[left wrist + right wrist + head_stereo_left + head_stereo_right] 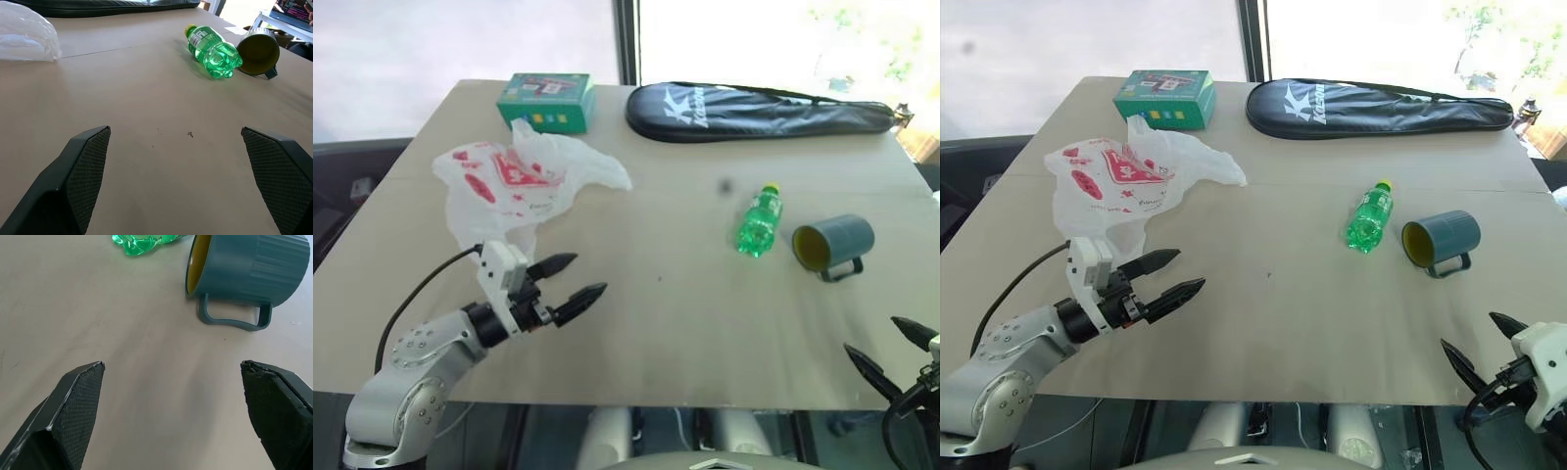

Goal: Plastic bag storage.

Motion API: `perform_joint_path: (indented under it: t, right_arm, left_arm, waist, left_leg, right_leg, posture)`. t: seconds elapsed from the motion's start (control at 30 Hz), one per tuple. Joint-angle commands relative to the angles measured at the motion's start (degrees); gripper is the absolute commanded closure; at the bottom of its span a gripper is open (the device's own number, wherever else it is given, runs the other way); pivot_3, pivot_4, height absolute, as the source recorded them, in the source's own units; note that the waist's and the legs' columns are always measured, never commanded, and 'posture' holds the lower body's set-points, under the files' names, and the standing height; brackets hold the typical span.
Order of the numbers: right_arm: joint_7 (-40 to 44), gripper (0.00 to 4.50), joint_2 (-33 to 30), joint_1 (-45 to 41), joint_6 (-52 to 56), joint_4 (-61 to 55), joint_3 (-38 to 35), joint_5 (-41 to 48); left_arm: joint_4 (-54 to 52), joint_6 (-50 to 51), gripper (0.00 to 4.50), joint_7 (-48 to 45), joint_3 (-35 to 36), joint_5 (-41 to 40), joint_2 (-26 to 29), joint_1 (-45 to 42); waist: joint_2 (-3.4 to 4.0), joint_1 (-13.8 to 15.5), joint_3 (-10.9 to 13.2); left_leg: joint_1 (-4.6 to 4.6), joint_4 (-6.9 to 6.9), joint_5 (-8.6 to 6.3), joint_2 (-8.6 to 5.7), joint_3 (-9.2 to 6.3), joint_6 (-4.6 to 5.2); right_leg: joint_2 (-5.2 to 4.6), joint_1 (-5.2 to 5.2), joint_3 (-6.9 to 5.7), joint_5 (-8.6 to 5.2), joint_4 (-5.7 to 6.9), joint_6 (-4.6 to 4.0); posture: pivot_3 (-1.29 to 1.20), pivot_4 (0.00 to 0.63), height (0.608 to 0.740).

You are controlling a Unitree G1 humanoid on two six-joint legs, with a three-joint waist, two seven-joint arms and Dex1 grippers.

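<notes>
The robot's left gripper should open the plastic bag for storing things, so next it should grip the plastic bag (494, 196) by its upper edge (533, 137).
The plastic bag (514, 181), thin, translucent white with red print, lies crumpled on the left part of the table; a corner of the bag (24, 34) shows in the left wrist view. My left gripper (576, 279) hovers open just in front of the bag, pointing toward the table's middle, with nothing between its fingers. At the table's front right corner my right gripper (891, 351) is open and empty, aimed at the mug.
A green bottle (759, 221) lies on its side right of centre, beside a tipped blue-grey mug (834, 245) with a yellow inside. A green box (546, 101) and a long black racket cover (759, 111) lie along the table's far edge (607, 84).
</notes>
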Motion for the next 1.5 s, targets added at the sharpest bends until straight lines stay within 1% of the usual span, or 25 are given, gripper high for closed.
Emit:
perform_joint_path:
  t: [0.03, 0.1, 0.13, 0.27, 0.33, 0.37, 0.4, 0.43, 0.47, 0.53, 0.57, 0.6, 0.63, 0.77, 0.87, 1.0, 1.2, 1.3, 1.33, 1.37, 1.47, 1.5]
  right_arm:
    - [-4.36, 0.00, -0.78, -4.34, 3.05, -5.50, 1.17, 3.46]
    - [-9.48, 0.00, -1.84, -10.36, 8.10, -11.43, 5.19, 6.71]
    - [-10.75, 0.00, -2.36, -12.04, 9.87, -13.04, 5.90, 8.02]
    - [-11.46, 0.00, -4.34, -15.38, 11.50, -15.08, 6.44, 10.57]
    - [-10.84, 0.00, -5.85, -18.19, 10.85, -16.26, 8.44, 11.15]
    - [-10.37, 0.00, -6.46, -20.17, 10.20, -16.79, 9.81, 11.52]
    - [-9.45, 0.00, -7.38, -21.97, 9.68, -16.99, 10.89, 12.04]
    - [-9.01, 0.00, -7.99, -23.19, 9.51, -17.03, 11.59, 12.45]
    - [-8.13, 0.00, -8.79, -24.11, 9.55, -17.13, 11.99, 13.68]
    - [-7.65, 0.00, -9.63, -24.91, 9.75, -17.29, 12.24, 15.44]
    - [-6.65, 0.00, -9.87, -24.25, 9.07, -17.07, 12.32, 15.28]
    - [-5.80, 0.00, -9.73, -23.29, 8.09, -16.67, 12.63, 14.45]
    - [-5.24, 0.00, -9.46, -22.45, 7.08, -16.17, 13.01, 13.35]
    - [-2.85, 0.00, -8.18, -17.95, 2.40, -15.27, 13.49, 10.04]
    - [-0.82, 0.00, -7.34, -14.77, -1.25, -14.15, 13.64, 7.76]
    - [3.04, 0.00, -4.74, -9.22, -9.06, -11.23, 11.82, 4.87]
    - [5.66, 0.00, -2.04, -4.55, -16.59, -8.73, 12.18, 2.50]
    - [5.44, 0.00, -0.97, -3.43, -18.87, -8.26, 13.16, 1.16]
    - [5.45, 0.00, -0.81, -3.17, -19.52, -8.09, 13.40, 0.72]
    - [5.40, 0.00, -0.66, -3.01, -20.13, -7.97, 13.64, 0.33]
    - [4.95, 0.00, -0.51, -3.06, -21.13, -7.66, 14.34, -0.35]
    - [4.79, 0.00, -0.61, -3.24, -21.28, -7.58, 14.68, -0.61]
  left_arm:
    - [-1.96, -0.60, 0.06, 1.51, 0.05, -0.73, -0.55, -1.92]
    - [-2.23, 0.57, 0.06, 4.65, -1.25, -1.84, -2.32, -5.18]
    - [-2.61, 1.16, 0.06, 5.65, -1.63, -2.15, -2.67, -6.23]
    - [-2.87, 1.62, 0.06, 9.69, -2.56, -0.22, -3.46, -8.98]
    - [-2.61, 1.09, 0.06, 13.63, -3.13, 1.90, -4.67, -11.63]
    - [-2.16, 1.20, 0.06, 17.30, -4.27, 5.27, -5.15, -13.75]
    - [-1.61, 2.93, 0.06, 22.07, -7.47, 12.02, -3.59, -16.53]
    - [-1.19, 4.32, 0.06, 25.27, -9.81, 16.85, -2.38, -18.41]
    - [-1.41, 5.27, 0.06, 28.49, -12.25, 22.63, -0.63, -20.26]
    - [-1.90, 4.89, 0.06, 31.59, -17.18, 33.00, 3.94, -22.08]
    - [-1.78, 4.48, 0.06, 31.59, -18.92, 35.81, 5.47, -22.76]
    - [-1.18, 6.40, 0.06, 32.26, -20.35, 38.01, 6.53, -23.61]
    - [-0.07, 7.36, 0.06, 33.11, -21.23, 39.84, 6.67, -24.38]
    - [4.77, 12.39, 0.06, 33.57, -24.18, 44.57, 5.75, -28.08]
    - [8.33, 13.93, 0.06, 33.83, -25.17, 47.20, 4.60, -30.08]
    - [14.06, 14.85, 0.06, 32.79, -26.24, 48.31, 2.10, -34.18]
    - [18.51, 13.62, 0.06, 31.13, -28.31, 50.07, 0.03, -35.46]
    - [19.79, 12.52, 0.83, 33.64, -28.59, 52.85, -1.19, -35.03]
    - [19.64, 12.63, 1.33, 34.62, -27.70, 53.23, -1.97, -34.83]
    - [19.24, 12.08, 1.71, 35.63, -26.70, 53.58, -2.63, -34.70]
    - [18.28, 11.02, 3.24, 36.96, -24.21, 53.94, -4.06, -34.66]
    - [18.19, 10.84, 3.62, 37.18, -22.95, 53.38, -4.86, -34.87]
  waist:
    - [0.00, 0.02, 0.00]
    - [0.03, -0.42, -0.01]
    - [0.04, -0.48, -0.01]
    - [-0.05, 0.48, -0.09]
    - [-0.06, 1.01, -0.09]
    - [-0.07, 1.07, -0.08]
    - [-0.10, 1.17, -0.06]
    - [-0.12, 1.21, -0.05]
    - [-0.14, 1.16, -0.04]
    - [-0.17, 1.09, -0.06]
    - [-0.19, 1.08, -0.05]
    - [-0.25, 1.04, -0.01]
    - [-0.24, 1.05, -0.01]
    - [-0.26, 1.18, -0.01]
    - [-0.30, 1.11, 0.02]
    - [-0.34, 1.20, 0.02]
    - [-0.34, 0.97, 0.02]
    - [-0.34, 1.08, 0.02]
    - [-0.35, 1.06, 0.02]
    - [-0.35, 1.05, 0.02]
    - [-0.35, 1.06, 0.02]
    - [-0.35, 1.06, 0.02]
  left_leg:
    - [0.00, -0.01, 0.00, 0.00, 0.00, 0.00]
    - [0.02, -0.02, 0.01, 0.01, 0.00, -0.01]
    - [0.04, 0.00, 0.01, 0.01, 0.00, -0.01]
    - [0.01, 0.02, 0.12, -0.02, -0.01, -0.15]
    - [-0.07, 0.02, 0.22, -0.05, -0.01, 0.09]
    - [-0.10, 0.03, 0.22, -0.08, -0.01, 0.12]
    - [-0.11, 0.03, 0.22, -0.10, 0.00, 0.13]
    - [-0.11, 0.06, 0.22, -0.11, -0.02, 0.14]
    - [-0.11, 0.07, 0.22, -0.14, -0.04, 0.14]
    - [-0.10, 0.07, 0.23, -0.12, -0.03, 0.14]
    - [-0.09, 0.07, 0.22, -0.11, -0.03, 0.14]
    - [-0.09, 0.05, 0.22, -0.11, -0.02, 0.14]
    - [-0.09, 0.02, 0.22, -0.11, 0.00, 0.14]
    - [-0.09, 0.01, 0.23, -0.10, -0.01, 0.14]
    - [-0.09, 0.03, 0.23, -0.10, -0.02, 0.14]
    - [-0.09, 0.05, 0.23, -0.10, -0.03, 0.13]
    - [-0.08, 0.06, 0.23, -0.08, 0.00, 0.13]
    - [-0.08, 0.07, 0.23, -0.08, -0.02, 0.13]
    - [-0.08, 0.07, 0.23, -0.08, -0.02, 0.13]
    - [-0.08, 0.08, 0.23, -0.08, -0.02, 0.13]
    - [-0.08, 0.09, 0.23, -0.08, -0.02, 0.13]
    - [-0.08, 0.09, 0.23, -0.08, -0.02, 0.13]
  right_leg:
    - [0.00, 0.00, 0.00, 0.00, 0.00, 0.00]
    - [0.01, -0.01, 0.00, 0.00, 0.00, 0.00]
    - [0.00, 0.00, 0.01, 0.02, 0.03, 0.01]
    - [0.04, 0.03, -0.04, 0.04, 0.04, 0.06]
    - [0.07, 0.07, -0.06, 0.14, -0.01, 0.23]
    - [0.07, 0.06, -0.06, 0.14, -0.05, 0.25]
    - [0.07, 0.06, -0.06, 0.14, -0.05, 0.26]
    - [0.10, 0.08, -0.07, 0.14, -0.04, 0.27]
    - [0.15, 0.10, -0.09, 0.14, -0.04, 0.28]
    - [0.21, 0.09, -0.06, 0.14, -0.04, 0.29]
    - [0.21, 0.10, -0.06, 0.14, -0.02, 0.29]
    - [0.20, 0.09, -0.05, 0.14, -0.03, 0.29]
    - [0.20, 0.06, -0.04, 0.14, -0.05, 0.29]
    - [0.17, 0.07, -0.07, 0.13, -0.03, 0.31]
    - [0.17, 0.07, -0.08, 0.12, -0.02, 0.33]
    - [0.17, 0.08, -0.09, 0.12, 0.00, 0.33]
    - [0.15, 0.07, -0.07, 0.12, 0.02, 0.34]
    - [0.14, 0.07, -0.08, 0.12, 0.03, 0.33]
    - [0.14, 0.07, -0.08, 0.12, 0.03, 0.33]
    - [0.14, 0.08, -0.08, 0.12, 0.03, 0.33]
    - [0.10, 0.08, -0.07, 0.13, 0.03, 0.33]
    - [0.10, 0.08, -0.08, 0.12, 0.03, 0.33]
  posture:
    - [0.00, 0.150, 0.740]
    - [0.00, 0.150, 0.740]
    - [0.00, 0.150, 0.740]
    - [0.00, 0.150, 0.740]
    - [0.00, 0.150, 0.740]
    - [0.00, 0.150, 0.740]
    - [0.00, 0.150, 0.740]
    - [0.00, 0.150, 0.740]
    - [0.00, 0.150, 0.740]
    - [0.00, 0.150, 0.740]
    - [0.00, 0.150, 0.740]
    - [0.00, 0.150, 0.740]
    - [0.00, 0.150, 0.740]
    - [0.00, 0.150, 0.740]
    - [0.00, 0.150, 0.740]
    - [0.00, 0.150, 0.740]
    - [0.00, 0.150, 0.740]
    - [0.00, 0.150, 0.740]
    - [0.00, 0.150, 0.740]
    - [0.00, 0.150, 0.740]
    - [0.00, 0.150, 0.740]
    - [0.00, 0.150, 0.740]
